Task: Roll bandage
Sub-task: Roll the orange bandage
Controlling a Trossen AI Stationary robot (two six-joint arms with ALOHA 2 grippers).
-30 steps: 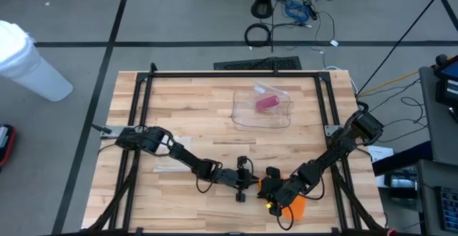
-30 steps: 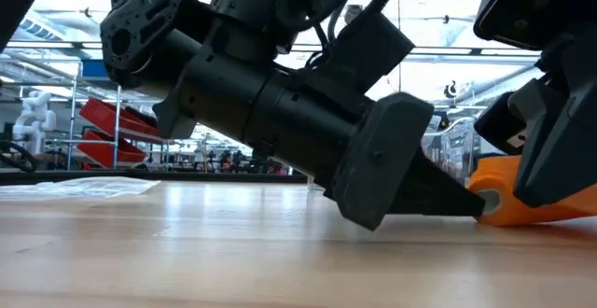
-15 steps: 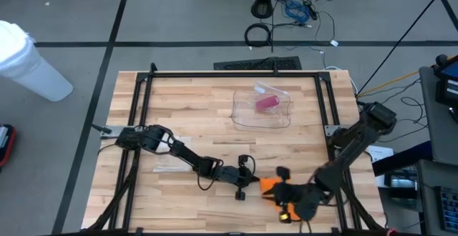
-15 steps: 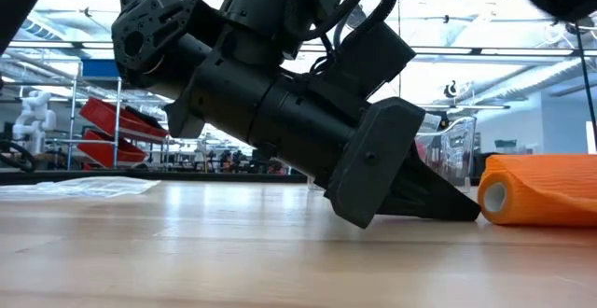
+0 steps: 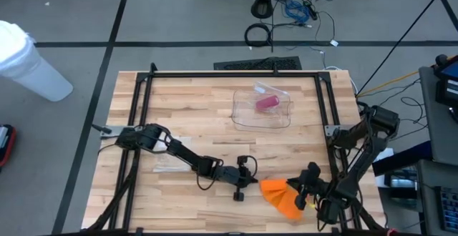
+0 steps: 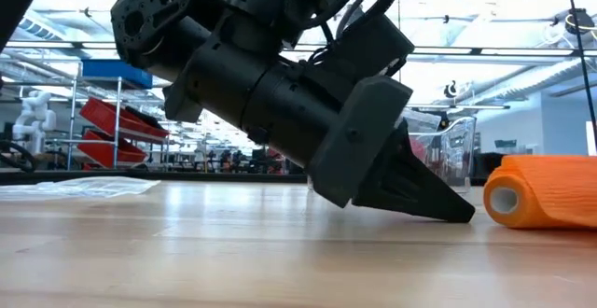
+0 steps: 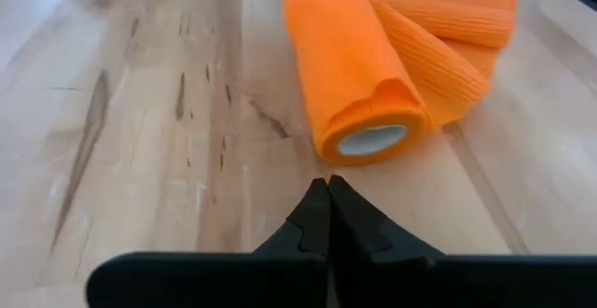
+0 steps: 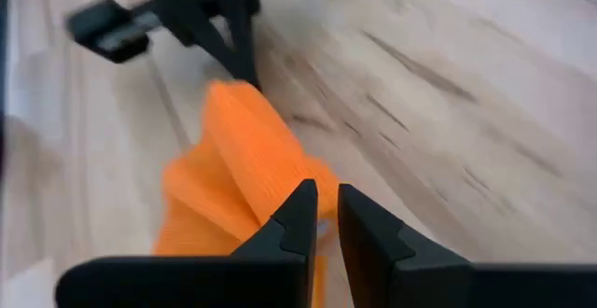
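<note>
The orange bandage roll [image 7: 350, 61] is beyond the closed fingers of my left gripper, so next I will open them, then go up a little and close them on its open end [image 7: 371, 140].
An orange bandage [image 5: 278, 193] lies on the wooden table near its front edge. It is partly rolled. The roll rests on its side [image 6: 546, 191], with its open core end [image 7: 373, 140] toward my left gripper and loose folded bands beside it [image 7: 438, 28]. My left gripper [image 7: 328, 185] is shut, low over the table [image 6: 462, 215], with its tips just short of the roll's end. My right gripper [image 8: 326, 196] hovers on the bandage's right side [image 5: 305, 186]. It has a narrow gap between its fingers and points toward the bandage [image 8: 242, 149].
A clear plastic box [image 5: 262, 109] with a pink item inside stands at the table's far middle. A clear wrapper [image 5: 168, 168] lies at the near left. Black frame rails [image 5: 143, 121] run along the table's sides. Bare wood lies to the bandage's left.
My right gripper has come off the bandage and gone up and toward the table's right edge, out of the low view. The bandage is uncovered now and lies on the table with its roll end toward my left gripper.
</note>
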